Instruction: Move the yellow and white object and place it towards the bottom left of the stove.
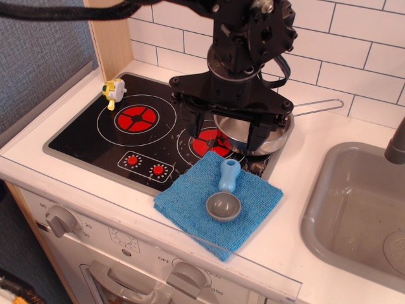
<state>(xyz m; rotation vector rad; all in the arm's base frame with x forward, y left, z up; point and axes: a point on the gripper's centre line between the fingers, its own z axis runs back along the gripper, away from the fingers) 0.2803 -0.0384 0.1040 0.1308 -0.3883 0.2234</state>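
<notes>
My gripper picks the object up by its body point(115, 89) next, to move the yellow and white object toward the bottom left of the stove point(95, 136).
The yellow and white object point(114, 92) is a tiny toy lying at the far left corner of the stove point(95, 136), beside the left red burner mark. My gripper point(229, 132) hangs over the right burner, well to the right of the toy. Its fingers point(200, 124) stand wide apart and hold nothing. The gripper and arm hide part of the right burner and part of the pan.
A silver pan point(275, 130) with a wire handle sits at the stove's right edge, behind my gripper. A blue cloth point(253, 209) with a blue-handled grey scoop point(224, 204) lies at the front right. A grey sink point(354, 209) and a faucet point(397, 142) are at the right.
</notes>
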